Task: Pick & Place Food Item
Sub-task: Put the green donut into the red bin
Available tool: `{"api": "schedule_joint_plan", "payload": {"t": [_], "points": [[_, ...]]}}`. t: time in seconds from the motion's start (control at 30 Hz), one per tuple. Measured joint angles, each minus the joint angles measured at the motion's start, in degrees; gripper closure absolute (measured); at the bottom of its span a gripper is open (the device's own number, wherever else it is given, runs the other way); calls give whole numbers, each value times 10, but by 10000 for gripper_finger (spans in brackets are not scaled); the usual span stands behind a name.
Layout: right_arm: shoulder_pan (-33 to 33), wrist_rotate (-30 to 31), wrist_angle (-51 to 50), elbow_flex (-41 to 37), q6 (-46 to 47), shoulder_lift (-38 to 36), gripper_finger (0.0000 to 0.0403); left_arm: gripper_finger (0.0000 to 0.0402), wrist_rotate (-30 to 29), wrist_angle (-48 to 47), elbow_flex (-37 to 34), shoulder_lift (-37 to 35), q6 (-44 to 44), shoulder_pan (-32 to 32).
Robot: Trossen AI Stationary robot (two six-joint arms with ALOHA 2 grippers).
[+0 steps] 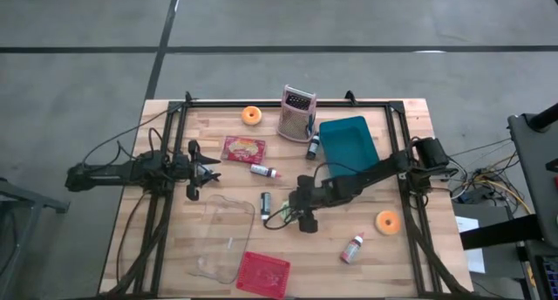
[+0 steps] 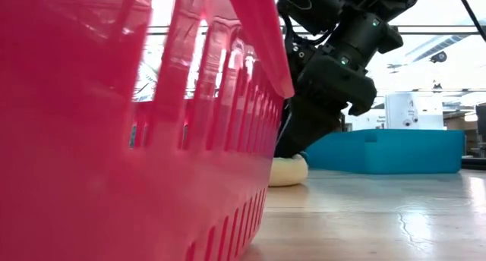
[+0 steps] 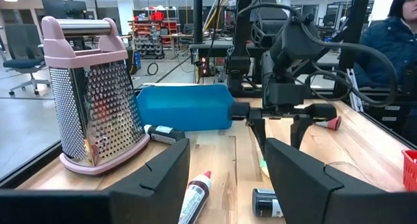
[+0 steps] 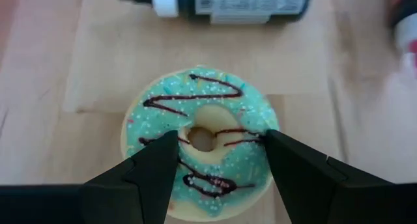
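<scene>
The teal-iced donut needs my right gripper on its ring (image 4: 238, 159) next, to go in a container.
A donut (image 4: 199, 136) with teal icing and dark drizzle lies flat on the wooden table, near its middle (image 1: 281, 215). In the low view only its pale underside (image 2: 287, 171) shows. My right gripper (image 4: 218, 159) slants down over it, open. Its two fingertips stand over the icing on either side of the hole. My left gripper (image 3: 228, 175) waits open and level at the table's left (image 1: 212, 167), holding nothing. My right gripper comes at the donut from above, slanting down, with one fingertip (image 4: 159, 152) over the icing on each side of the hole. I cannot tell whether the fingertips touch the icing.
A dark bottle (image 4: 228, 2) lies just beyond the donut. Around it are a teal bin (image 1: 349, 143), a grater (image 1: 296, 112), two orange donuts (image 1: 252, 115) (image 1: 387, 221), a red packet (image 1: 243, 148), small bottles, a clear tray (image 1: 222, 239) and a red basket (image 1: 262, 274).
</scene>
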Motion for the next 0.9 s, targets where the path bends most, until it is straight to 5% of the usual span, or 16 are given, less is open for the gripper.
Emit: {"api": "schedule_joint_plan", "payload": {"t": [0.3,0.63,0.9], "points": [[0,21,-2,-2,16,4,235,199,0,0,0,0,0,0],[1,19,-13,-2,8,4,379,199,0,0,0,0,0,0],[5,19,-13,-2,0,4,391,199,0,0,0,0,2,0]]}}
